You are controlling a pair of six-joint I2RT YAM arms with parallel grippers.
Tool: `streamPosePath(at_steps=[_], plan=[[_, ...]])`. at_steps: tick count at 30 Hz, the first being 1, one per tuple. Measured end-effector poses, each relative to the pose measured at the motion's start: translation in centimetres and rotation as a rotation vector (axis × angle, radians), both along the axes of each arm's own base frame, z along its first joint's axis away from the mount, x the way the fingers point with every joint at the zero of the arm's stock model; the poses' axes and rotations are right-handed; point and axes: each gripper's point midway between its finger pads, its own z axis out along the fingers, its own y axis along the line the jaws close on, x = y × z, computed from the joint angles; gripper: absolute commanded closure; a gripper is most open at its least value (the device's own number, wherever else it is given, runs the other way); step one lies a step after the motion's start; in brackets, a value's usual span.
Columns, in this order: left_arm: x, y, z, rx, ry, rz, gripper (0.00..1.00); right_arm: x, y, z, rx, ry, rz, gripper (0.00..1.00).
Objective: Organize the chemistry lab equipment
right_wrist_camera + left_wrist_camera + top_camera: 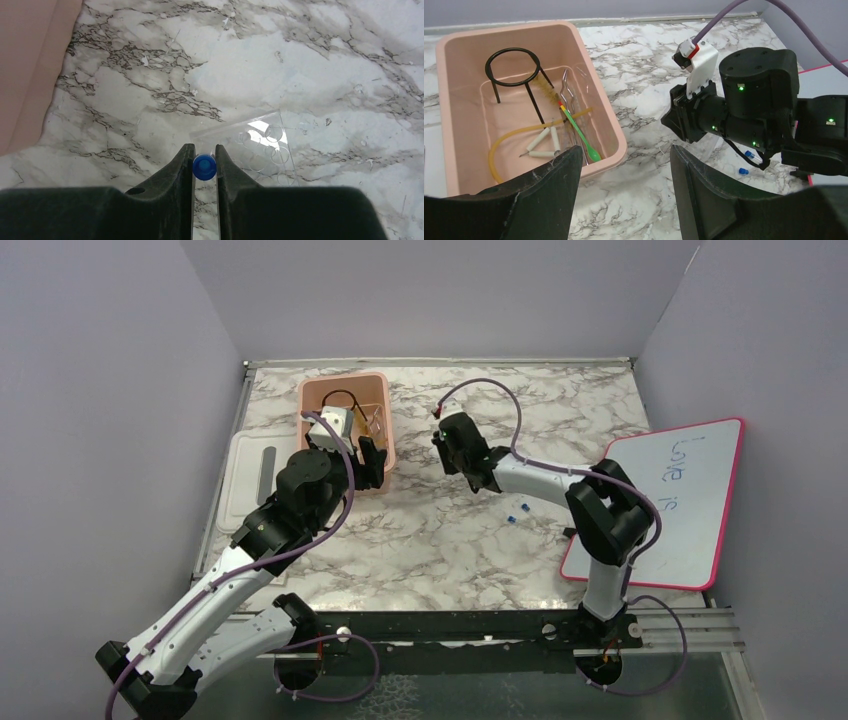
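The tiny blue-capped piece is cap-up above the plate's corner well and would likely drop in, so my right gripper should open now.
The pink tub (388,425) stands at the back left. In the left wrist view the tub (601,107) holds a black ring stand with three legs (513,67), a tan rubber tube (509,135), thin metal tongs (565,92), a red-tipped green stick (580,134), a small brush (545,84) and white pieces (543,146). My left gripper (624,160) is open and empty, just right of the tub's near corner. My right gripper (204,152) is shut on a tiny blue-capped piece (204,167) above the marble table. Two more blue pieces (518,513) lie under the right arm.
A clear plastic plate with round wells (262,142) lies on the marble in front of the right gripper. A white lid (250,472) lies left of the tub. The pink-framed whiteboard (672,502) lies at the right edge. Grey walls close in three sides.
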Motion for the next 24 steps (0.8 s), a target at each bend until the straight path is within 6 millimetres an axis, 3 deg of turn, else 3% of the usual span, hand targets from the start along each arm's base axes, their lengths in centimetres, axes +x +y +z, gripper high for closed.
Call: streamPosePath(at_steps=[11,14,18,24], plan=[[0.0,0.0,-0.1,0.001,0.001,0.002,0.33,0.2,0.3,-0.8,0.003,0.107,0.002,0.8],[0.1,0.0,-0.1,0.001,0.001,0.002,0.33,0.4,0.5,-0.9,0.001,0.111,0.001,0.7],[0.1,0.0,-0.1,0.001,0.002,0.002,0.33,0.1,0.3,-1.3,0.0,0.132,-0.011,0.48],[0.2,0.1,-0.1,0.001,0.003,0.007,0.32,-0.8,-0.3,-1.5,0.001,0.164,-0.027,0.37]])
